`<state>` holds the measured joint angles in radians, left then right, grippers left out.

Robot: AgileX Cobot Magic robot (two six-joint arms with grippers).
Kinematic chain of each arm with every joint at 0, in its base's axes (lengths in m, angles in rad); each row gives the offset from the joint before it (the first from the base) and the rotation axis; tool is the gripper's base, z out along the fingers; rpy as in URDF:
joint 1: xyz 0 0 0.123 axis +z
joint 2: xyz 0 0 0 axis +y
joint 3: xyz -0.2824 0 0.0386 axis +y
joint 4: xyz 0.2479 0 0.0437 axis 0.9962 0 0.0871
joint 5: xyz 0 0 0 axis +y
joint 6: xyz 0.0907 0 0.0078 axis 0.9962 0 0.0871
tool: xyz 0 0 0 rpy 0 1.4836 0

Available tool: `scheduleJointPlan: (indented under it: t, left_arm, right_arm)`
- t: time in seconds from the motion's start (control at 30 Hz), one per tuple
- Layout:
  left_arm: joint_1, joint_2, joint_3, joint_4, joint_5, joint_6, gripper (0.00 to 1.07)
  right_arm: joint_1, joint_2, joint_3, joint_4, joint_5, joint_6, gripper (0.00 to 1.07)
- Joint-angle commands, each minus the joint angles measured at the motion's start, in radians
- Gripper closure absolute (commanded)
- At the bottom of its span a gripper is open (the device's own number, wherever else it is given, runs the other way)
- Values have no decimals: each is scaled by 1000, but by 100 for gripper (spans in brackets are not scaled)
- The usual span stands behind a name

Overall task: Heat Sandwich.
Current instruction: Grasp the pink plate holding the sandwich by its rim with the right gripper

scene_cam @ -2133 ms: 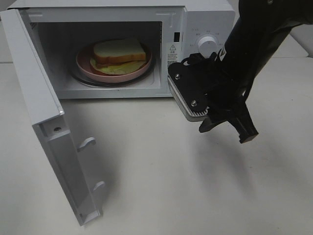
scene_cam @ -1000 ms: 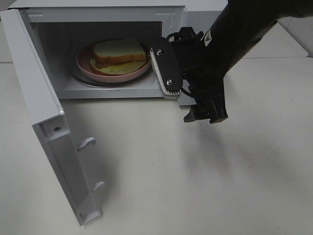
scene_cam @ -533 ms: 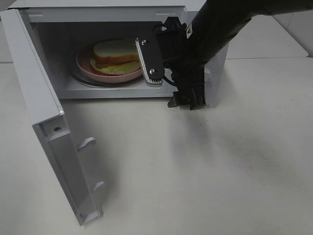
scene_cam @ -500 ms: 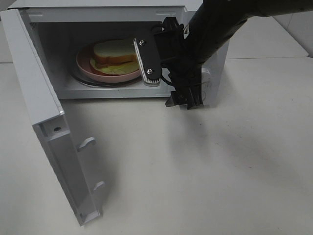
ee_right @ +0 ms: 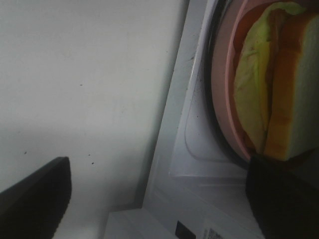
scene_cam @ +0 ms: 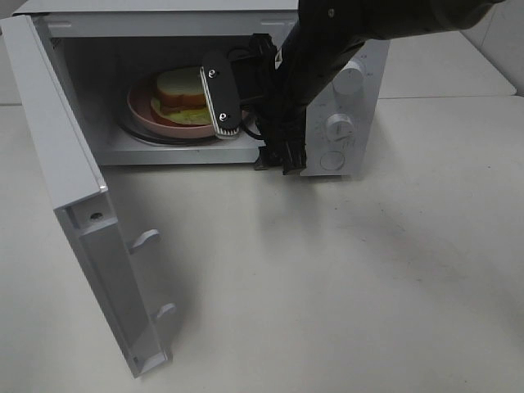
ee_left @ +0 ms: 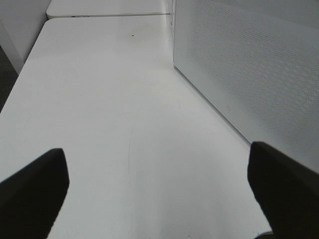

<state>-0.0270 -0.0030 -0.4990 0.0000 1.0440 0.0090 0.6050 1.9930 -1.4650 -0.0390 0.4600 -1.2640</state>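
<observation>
The pink plate is wider than the robot's open fingers, so the right gripper next needs to grab it by its thin raised rim [scene_cam: 199, 132], beside the sandwich [scene_cam: 178, 86].
The sandwich [scene_cam: 178, 86], white bread over red filling and lettuce, lies on a round pink plate [scene_cam: 142, 110] inside the open microwave [scene_cam: 360, 106]. My right gripper [scene_cam: 250, 131] stands open at the right side of the cavity mouth. The wrist camera [scene_cam: 221, 102] hides the sandwich's right end, and the fingers hang by the front sill. In the right wrist view the sandwich [ee_right: 291, 84] and plate [ee_right: 221, 94] sit just beyond the open gripper [ee_right: 158, 196]. My left gripper [ee_left: 159, 186] is open over bare table, holding nothing, and does not show in the high view.
The microwave door [scene_cam: 74, 180] swings wide to the left, reaching toward the table's front edge. Two knobs [scene_cam: 350, 80] sit on the control panel, right of my arm. A white perforated panel [ee_left: 249, 64] stands beside my left gripper.
My right arm has swung left, from in front of the control panel to the cavity mouth, and its wrist camera now covers the sandwich's right end. The jaws stay wide. Sandwich and door are unmoved.
</observation>
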Motion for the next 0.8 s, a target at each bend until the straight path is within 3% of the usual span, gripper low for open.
scheduleJointPlan:
  t: [0.03,0.8]
  left_arm:
    - [4,-22,4,0,-8,1,15]
    - [4,-22,4,0,-8,1,15]
  right_arm:
    - [12,39,-48,3,-5,6,18]
    - [25,305,-384,0,64,59,22]
